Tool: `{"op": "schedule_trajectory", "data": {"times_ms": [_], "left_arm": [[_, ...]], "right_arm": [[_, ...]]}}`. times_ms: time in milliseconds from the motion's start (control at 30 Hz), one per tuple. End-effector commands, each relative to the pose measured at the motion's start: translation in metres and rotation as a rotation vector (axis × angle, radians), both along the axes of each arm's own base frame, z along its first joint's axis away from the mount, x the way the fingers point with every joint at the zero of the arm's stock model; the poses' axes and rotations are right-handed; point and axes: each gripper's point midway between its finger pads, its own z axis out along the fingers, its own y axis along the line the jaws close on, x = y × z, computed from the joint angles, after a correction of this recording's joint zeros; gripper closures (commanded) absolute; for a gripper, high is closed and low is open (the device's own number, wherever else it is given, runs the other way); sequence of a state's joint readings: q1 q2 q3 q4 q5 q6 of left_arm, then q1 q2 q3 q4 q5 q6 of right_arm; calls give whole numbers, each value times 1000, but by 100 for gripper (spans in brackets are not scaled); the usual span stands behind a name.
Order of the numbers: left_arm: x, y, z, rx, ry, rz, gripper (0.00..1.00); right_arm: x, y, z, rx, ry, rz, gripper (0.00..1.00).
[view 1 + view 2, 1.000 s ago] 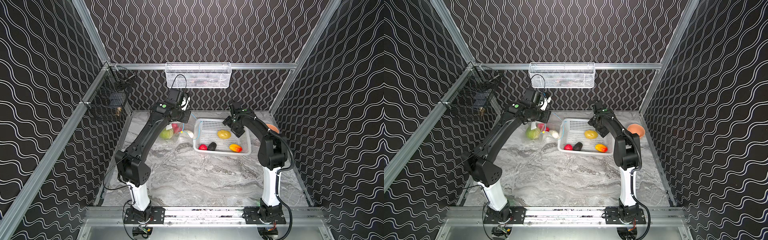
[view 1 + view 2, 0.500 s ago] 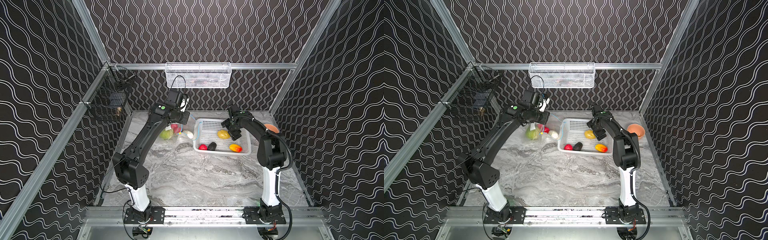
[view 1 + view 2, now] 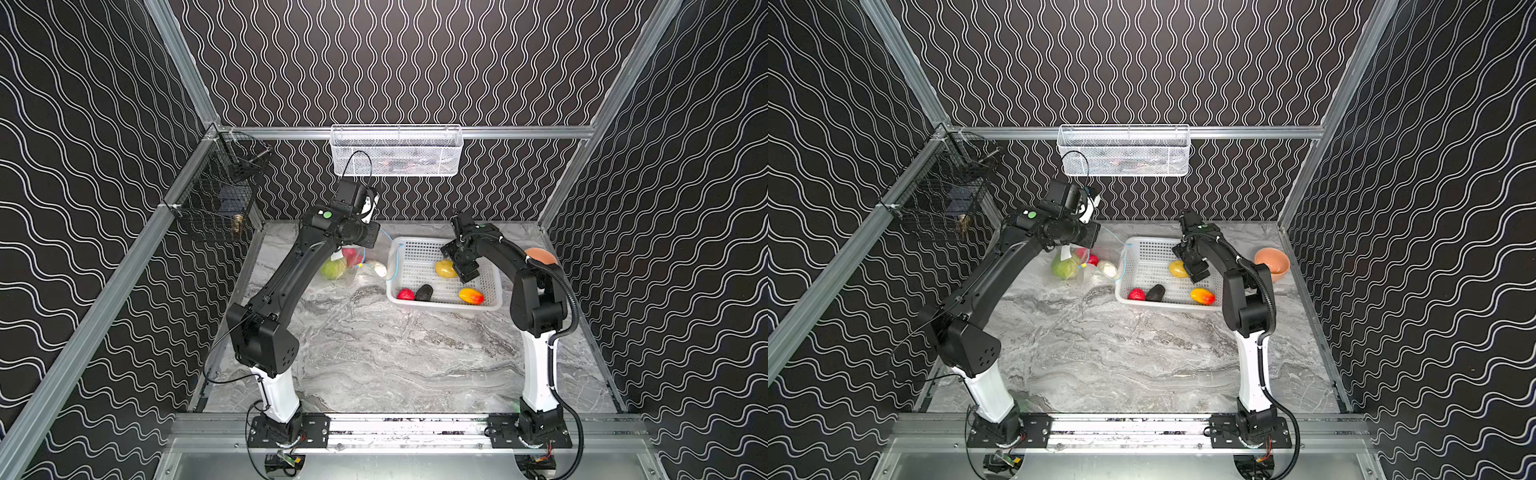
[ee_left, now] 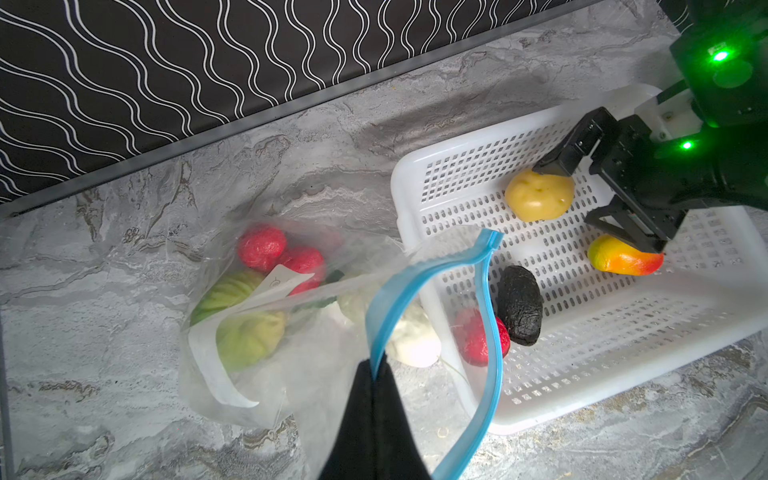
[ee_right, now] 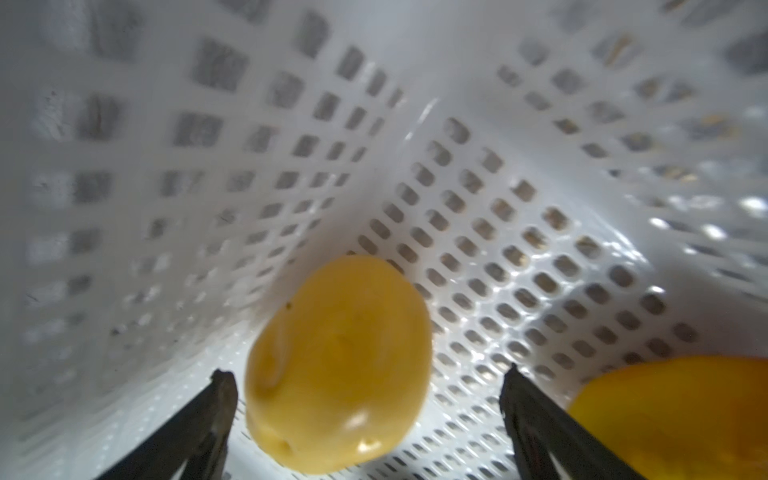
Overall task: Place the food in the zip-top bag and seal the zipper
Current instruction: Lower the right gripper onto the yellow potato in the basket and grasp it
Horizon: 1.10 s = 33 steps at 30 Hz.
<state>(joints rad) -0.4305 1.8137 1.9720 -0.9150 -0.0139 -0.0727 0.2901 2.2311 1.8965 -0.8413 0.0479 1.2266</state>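
The yellow potato (image 3: 444, 269) should be grabbed next by my right gripper across its sides, so its rounded end stays free to enter the zip-top bag's opening first.
My left gripper (image 4: 376, 370) is shut on the light-blue zipper (image 4: 415, 276), holding the mouth of the clear zip-top bag (image 4: 316, 365) open next to the white basket (image 4: 582, 374). Inside the bag lie a green melon (image 4: 241, 328), red strawberries (image 4: 262, 247) and a white radish (image 4: 415, 340). The basket holds a yellow potato (image 4: 538, 195), a dark avocado (image 4: 519, 305), a mango (image 4: 623, 257) and one strawberry (image 4: 473, 336). My right gripper (image 5: 368, 376) is open down in the basket, a finger on each side of the potato (image 5: 338, 374), apart from it.
An orange bowl (image 3: 1272, 262) stands right of the basket, behind the right arm. A white wire basket (image 3: 395, 149) hangs on the back wall and a black mesh basket (image 3: 216, 199) on the left rail. The marble tabletop (image 3: 395, 353) stretches toward the front.
My right gripper has come down into the basket and now straddles the potato, still open. The left gripper keeps its hold on the bag's mouth.
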Motion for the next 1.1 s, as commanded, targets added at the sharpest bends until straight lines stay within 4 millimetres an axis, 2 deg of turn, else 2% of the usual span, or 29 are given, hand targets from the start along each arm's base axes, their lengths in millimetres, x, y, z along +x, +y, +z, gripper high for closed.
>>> {"op": "schedule_trajectory", "data": {"times_ms": [0, 267, 467, 767, 1067], "left_arm": [[2, -2, 4, -10, -11, -5, 100], [0, 1, 6, -4, -23, -1, 100], [-1, 1, 6, -3, -23, 0, 100], [0, 0, 6, -9, -20, -2, 100], [0, 0, 5, -10, -16, -1, 100]], "right_arm": [[-2, 1, -5, -24, 32, -18, 2], [-3, 6, -18, -44, 45, -12, 6], [0, 11, -24, -63, 48, 40, 17], [0, 20, -16, -134, -4, 169, 28], [-1, 24, -15, -181, -40, 272, 34]]}}
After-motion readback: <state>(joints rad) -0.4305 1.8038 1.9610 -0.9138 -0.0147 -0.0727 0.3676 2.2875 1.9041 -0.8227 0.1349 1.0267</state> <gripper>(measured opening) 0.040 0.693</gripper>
